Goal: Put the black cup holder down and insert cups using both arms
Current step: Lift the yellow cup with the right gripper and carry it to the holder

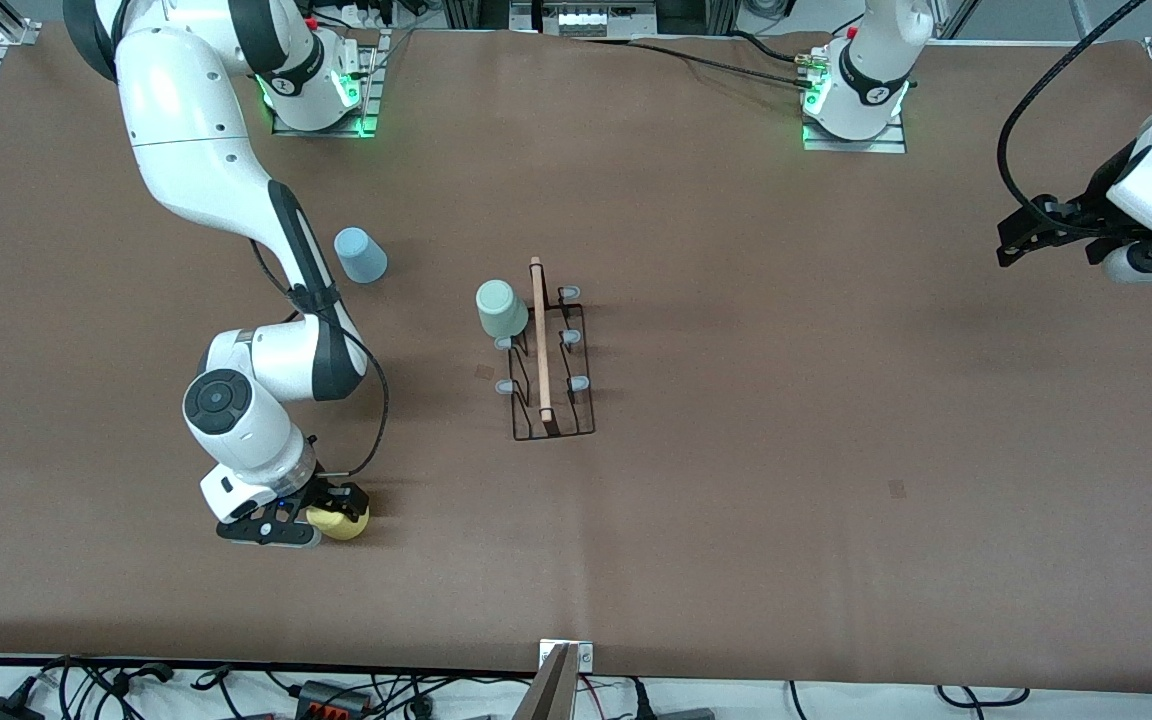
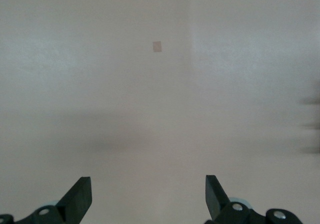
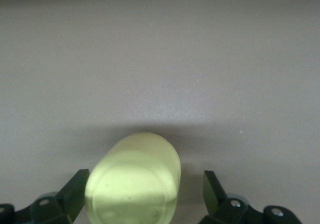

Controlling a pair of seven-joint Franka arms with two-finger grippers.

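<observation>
My right gripper closes on the yellow cup next, since the yellow cup's sides sit between my fingertips and closing now would catch it.
The black cup holder [image 1: 554,372] stands mid-table, its wooden rod handle [image 1: 540,340] on top. A pale green cup [image 1: 501,308] sits on one of its pegs, on the side toward the right arm's end. A light blue cup [image 1: 361,255] stands upside down on the table near the right arm. My right gripper [image 1: 328,517] is low at the table, open around the yellow cup [image 1: 344,523]. In the right wrist view the yellow cup [image 3: 135,181] lies between the open fingers [image 3: 75,191], against one and clear of the other. My left gripper [image 1: 1021,238] waits open and empty above the table's left-arm end.
The brown table [image 1: 786,400] has small patches [image 1: 897,489] on it. The left wrist view shows only bare table [image 2: 160,109] under the open left gripper [image 2: 148,181]. Cables [image 1: 336,690] and a clamp [image 1: 564,665] lie along the table's near edge.
</observation>
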